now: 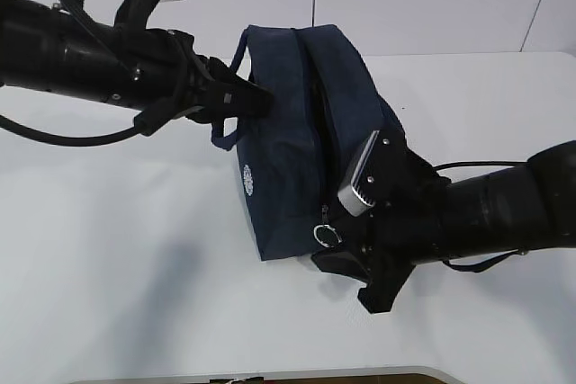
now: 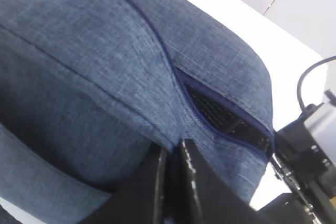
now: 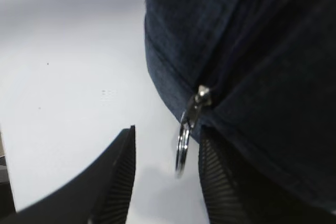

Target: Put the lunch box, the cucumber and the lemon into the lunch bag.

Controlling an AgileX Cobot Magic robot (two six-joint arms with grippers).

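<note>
The slider above the hanging ring sits close against the navy cloth, so the robot's right gripper next needs to grab the silver zipper pull by its hanging ring (image 1: 328, 236) (image 3: 182, 148).
The navy lunch bag (image 1: 288, 150) lies in the middle of the white table, its zipper seam facing up and partly parted. My left gripper (image 1: 259, 96) is shut on a fold of the bag's fabric (image 2: 131, 51) at its far left side, and its jaws (image 2: 173, 150) pinch the cloth just beside the zipper gap (image 2: 226, 116). My right gripper (image 1: 342, 254) stands open at the bag's near end. The silver ring pull (image 3: 182, 153) hangs between its fingers (image 3: 167, 135), close to the right one and untouched. The lunch box, the cucumber and the lemon are out of view.
A loop handle (image 1: 225, 137) sticks out on the bag's left below my left arm. Another strap (image 1: 477, 263) trails under my right arm. The table's front edge (image 1: 270, 375) runs along the bottom of the exterior view.
</note>
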